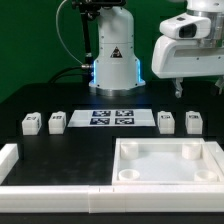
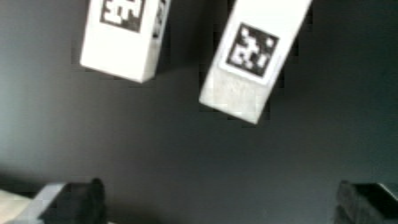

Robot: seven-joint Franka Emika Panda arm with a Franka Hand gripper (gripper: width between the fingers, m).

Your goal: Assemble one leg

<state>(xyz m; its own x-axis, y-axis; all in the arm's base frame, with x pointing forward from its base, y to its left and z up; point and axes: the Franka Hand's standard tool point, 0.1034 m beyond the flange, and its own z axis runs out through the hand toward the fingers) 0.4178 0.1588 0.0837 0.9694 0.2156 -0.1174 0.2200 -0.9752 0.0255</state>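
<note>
The gripper takes hold of the leg by its tagged square body (image 1: 194, 122) next, to set the leg's round end into the white tray's corner socket.
Four small white legs with marker tags stand in a row on the black table: two at the exterior view's left (image 1: 32, 123) (image 1: 57, 122) and two at its right (image 1: 166, 121) (image 1: 192, 122). My gripper (image 1: 197, 88) hangs open and empty well above the right pair. In the wrist view two legs (image 2: 125, 40) (image 2: 249, 60) lie side by side ahead of the gripper (image 2: 222, 205). Its dark fingertips (image 2: 71, 200) show far apart at the picture's corners, with bare table between them.
The marker board (image 1: 112, 118) lies between the two pairs of legs. A large white square tray-like piece (image 1: 128, 165) with round corner sockets lies at the front right. A white border rail (image 1: 50, 188) runs along the front and left edge. The robot base (image 1: 115, 60) stands behind.
</note>
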